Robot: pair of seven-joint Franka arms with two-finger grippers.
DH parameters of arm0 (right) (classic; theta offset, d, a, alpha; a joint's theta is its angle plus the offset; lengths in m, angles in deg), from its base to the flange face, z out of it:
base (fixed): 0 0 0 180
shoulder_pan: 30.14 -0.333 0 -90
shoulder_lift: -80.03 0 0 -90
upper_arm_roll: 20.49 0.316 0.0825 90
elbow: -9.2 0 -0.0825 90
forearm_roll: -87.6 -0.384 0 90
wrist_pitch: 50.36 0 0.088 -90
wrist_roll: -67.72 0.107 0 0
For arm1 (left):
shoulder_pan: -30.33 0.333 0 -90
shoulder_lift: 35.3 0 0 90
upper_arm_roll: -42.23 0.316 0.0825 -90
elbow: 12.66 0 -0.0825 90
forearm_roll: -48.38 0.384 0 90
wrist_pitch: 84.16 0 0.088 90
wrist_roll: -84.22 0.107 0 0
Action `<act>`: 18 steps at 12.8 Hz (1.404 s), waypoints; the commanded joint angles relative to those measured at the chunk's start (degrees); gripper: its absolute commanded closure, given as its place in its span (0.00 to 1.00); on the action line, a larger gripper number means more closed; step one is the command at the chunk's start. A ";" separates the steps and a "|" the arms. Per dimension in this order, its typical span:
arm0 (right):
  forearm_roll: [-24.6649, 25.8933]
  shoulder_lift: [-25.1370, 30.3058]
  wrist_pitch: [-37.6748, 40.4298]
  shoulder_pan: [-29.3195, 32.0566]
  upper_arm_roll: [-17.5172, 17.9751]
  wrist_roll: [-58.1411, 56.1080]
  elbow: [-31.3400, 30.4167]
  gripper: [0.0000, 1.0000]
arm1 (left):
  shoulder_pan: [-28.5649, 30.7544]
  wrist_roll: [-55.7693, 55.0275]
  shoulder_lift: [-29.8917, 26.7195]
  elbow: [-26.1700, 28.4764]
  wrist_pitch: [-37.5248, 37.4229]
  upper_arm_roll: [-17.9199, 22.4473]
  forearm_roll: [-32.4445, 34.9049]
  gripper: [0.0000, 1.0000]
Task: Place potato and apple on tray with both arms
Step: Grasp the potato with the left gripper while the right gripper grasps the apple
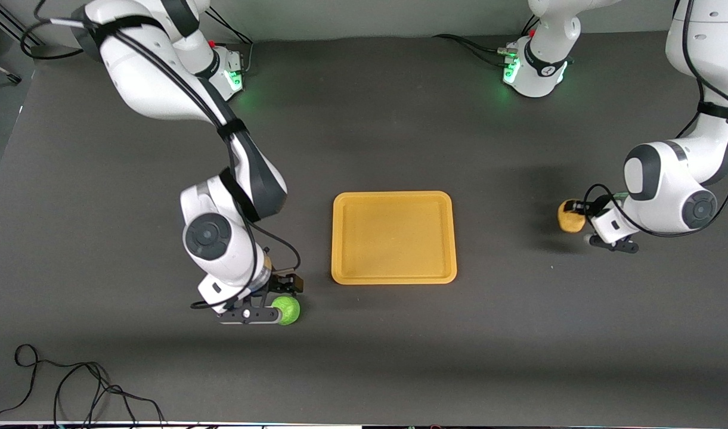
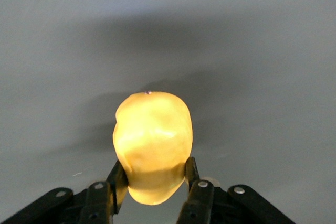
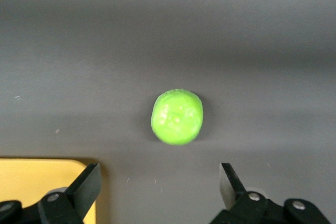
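Note:
The right gripper grabs the green apple by its round sides next, to place the apple on the tray.
The yellow-orange potato is toward the left arm's end of the table, beside the tray. My left gripper is shut on it; in the left wrist view the potato sits between both fingers of the left gripper. It is lifted clear of the table. The green apple lies on the table, nearer the front camera than the tray, toward the right arm's end. My right gripper hovers over it, open and empty. In the right wrist view the apple lies ahead of the right gripper, not between its fingers. The tray holds nothing.
A corner of the tray shows beside one finger in the right wrist view. Loose black cables lie near the table's front edge at the right arm's end. The arm bases stand along the table's back edge.

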 commanded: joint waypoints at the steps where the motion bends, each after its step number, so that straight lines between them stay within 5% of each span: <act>1: 0.93 -0.19 -7.66 0.97 -0.08 1.20 -6.16 0.00 | -5.17 -11.84 -1.08 -10.91 -12.19 -3.92 -3.75 1.00; 6: 0.85 -2.48 -14.27 0.88 -1.23 1.28 -7.51 0.00 | -17.30 -31.20 4.62 -16.13 -2.23 -6.93 -7.01 1.00; 9: 0.85 -3.96 -18.65 0.71 -1.23 1.37 -7.51 0.00 | -21.97 -34.56 9.90 -16.13 6.04 -6.92 -6.40 1.00; 13: 1.11 -6.34 -20.25 0.62 -1.31 1.55 -7.24 0.00 | -24.53 -34.74 12.55 -16.05 7.63 -6.66 -4.02 0.99; 14: 1.11 -6.43 -20.25 0.62 -1.31 1.55 -7.24 0.07 | -24.70 -34.74 12.99 -16.05 8.43 -6.66 -4.02 0.99; 15: 1.11 -6.78 -20.25 0.62 -1.31 1.55 -7.24 0.30 | -24.88 -34.74 13.25 -16.05 8.87 -6.66 -3.93 0.98; 16: 1.20 -6.61 -20.25 0.62 -1.31 1.29 -7.16 0.55 | -25.05 -34.65 13.43 -16.05 8.87 -6.66 -3.93 0.73; 17: 1.20 -6.09 -19.73 0.62 -1.40 1.20 -6.98 0.69 | -25.23 -34.65 13.43 -16.05 8.96 -6.66 -3.41 0.40; 18: 1.20 -5.65 -18.51 0.79 -1.40 1.02 -6.37 0.70 | -25.23 -34.65 13.43 -16.13 8.96 -6.66 -3.15 0.34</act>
